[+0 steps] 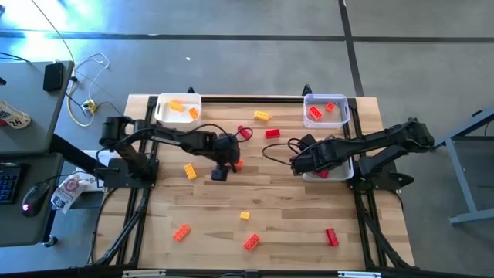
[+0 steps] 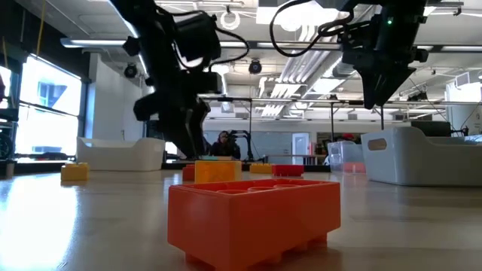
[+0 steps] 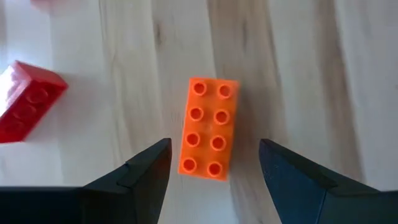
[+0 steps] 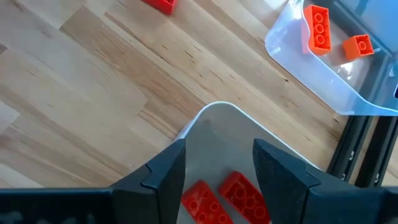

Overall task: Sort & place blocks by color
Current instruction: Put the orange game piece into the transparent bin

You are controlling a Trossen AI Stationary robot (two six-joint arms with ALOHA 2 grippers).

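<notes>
The robot's left gripper isn't ready to close on the orange brick [image 1: 238, 164] [image 3: 209, 129] yet and needs to go lower: its fingers are above the brick, wood shows beside it, and they would miss if they closed now.
My left gripper [image 3: 214, 165] is open and points down at mid-table [image 1: 224, 164]. An orange two-by-four brick [image 3: 208, 127] lies studs up on the wood below its fingers, with bare wood on each side. A red brick [image 3: 28, 99] lies farther off to its left. My right gripper [image 4: 217, 165] is open and hovers [image 1: 302, 164] over the rim of a white tray [image 4: 217, 121] that holds two red bricks [image 4: 245, 196]. Other red, orange and yellow bricks lie scattered on the table, among them a yellow one [image 1: 262, 116] and a red one [image 1: 332, 236].
A white tray [image 1: 177, 108] at the far left holds orange and yellow bricks. A clear tray [image 1: 326, 110] at the far right holds two orange bricks [image 4: 359, 45]. A large orange brick [image 2: 252, 214] sits close to the low camera. Cables loop near the right gripper.
</notes>
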